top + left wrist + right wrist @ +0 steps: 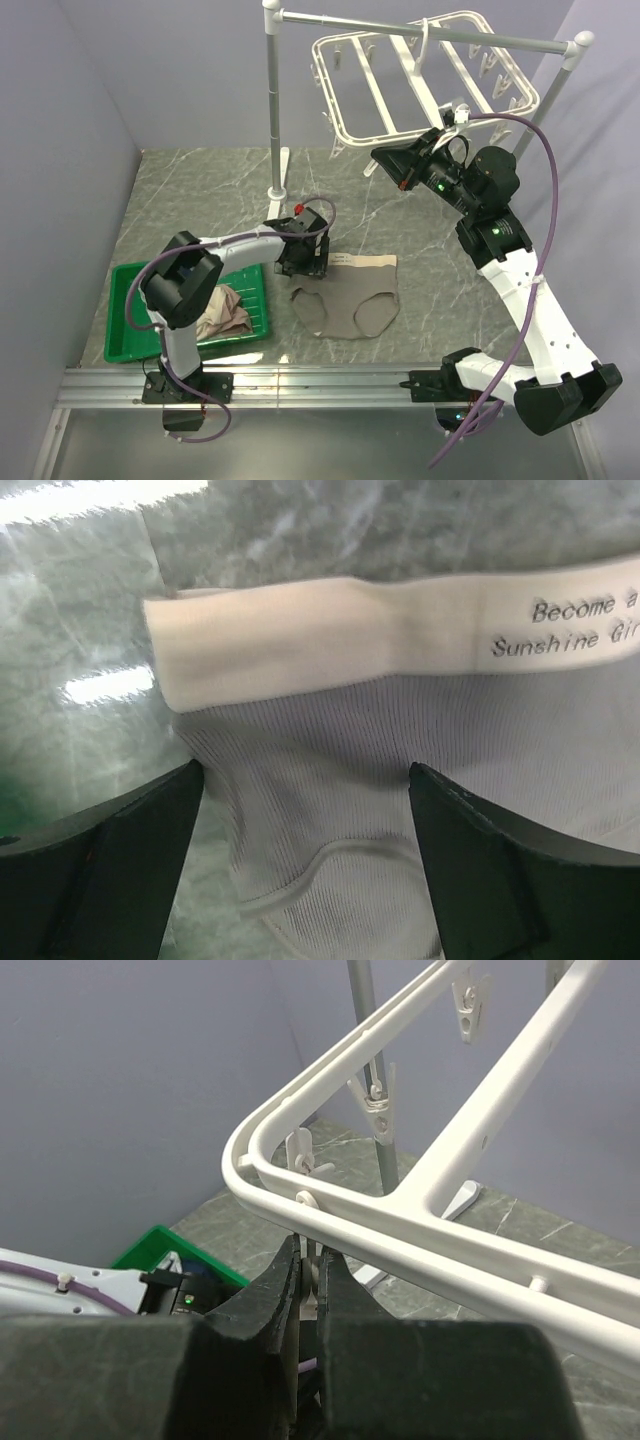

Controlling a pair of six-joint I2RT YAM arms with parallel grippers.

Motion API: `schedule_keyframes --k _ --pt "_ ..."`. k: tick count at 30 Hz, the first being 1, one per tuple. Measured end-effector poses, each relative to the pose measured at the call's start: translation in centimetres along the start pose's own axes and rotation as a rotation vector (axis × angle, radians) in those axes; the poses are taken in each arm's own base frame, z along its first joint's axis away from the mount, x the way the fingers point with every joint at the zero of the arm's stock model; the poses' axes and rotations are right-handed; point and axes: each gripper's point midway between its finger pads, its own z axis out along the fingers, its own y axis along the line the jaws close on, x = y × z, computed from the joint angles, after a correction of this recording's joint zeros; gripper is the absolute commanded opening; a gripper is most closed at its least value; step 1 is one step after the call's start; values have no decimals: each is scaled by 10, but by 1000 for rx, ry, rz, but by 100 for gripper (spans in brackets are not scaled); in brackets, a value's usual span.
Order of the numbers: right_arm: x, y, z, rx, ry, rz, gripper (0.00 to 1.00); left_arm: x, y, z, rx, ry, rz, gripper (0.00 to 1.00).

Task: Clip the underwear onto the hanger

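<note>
The beige waistband (330, 640) needs to stay free to clip. My left gripper needs to grab the underwear's ribbed fabric just below the waistband corner (291, 763).
The taupe underwear (350, 297) lies flat on the marble table, beige waistband (330, 640) toward the back. My left gripper (300, 262) is open just over its left waistband corner. In the left wrist view the gripper (305, 780) has one black finger on each side of the ribbed fabric (340, 760). The white hanger (400, 80) hangs from the pole rack at the back. My right gripper (392, 168) is at the frame's near left corner. In the right wrist view the gripper (312, 1260) is shut on a small white clip (311, 1278) dangling under the hanger's rim (400, 1220).
A green tray (125, 300) at the near left holds a pinkish-beige garment (225, 315). The white pole rack (272, 100) stands behind the left arm, its base on the table. Grey walls close in the left and back sides.
</note>
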Motion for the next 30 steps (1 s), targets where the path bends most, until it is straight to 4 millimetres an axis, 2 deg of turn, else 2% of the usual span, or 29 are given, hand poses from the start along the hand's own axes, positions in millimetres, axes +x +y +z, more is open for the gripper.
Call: schedule_keyframes --k 4,11,15,18,21,22,24,25,30 --pt "0 0 0 -1 0 0 0 -8 -3 4 -14 -6 -5 94" --pt "1 0 0 0 1 1 0 -18 -7 13 -52 -8 17 80" --pt "1 0 0 0 2 1 0 -25 -19 22 -101 -22 93 74" --pt "1 0 0 0 3 1 0 -33 -45 29 -85 -55 150 64" --pt "1 0 0 0 3 0 0 -35 -66 33 -66 -84 207 49" --pt "1 0 0 0 3 -2 0 -34 -69 33 -65 -87 221 35" --pt "1 0 0 0 3 -3 0 -35 -77 34 -50 -92 243 17" --pt "1 0 0 0 3 -3 0 -34 -81 35 -42 -95 253 1" --pt "2 -1 -1 2 4 -2 0 -33 -81 32 -21 -120 280 0"
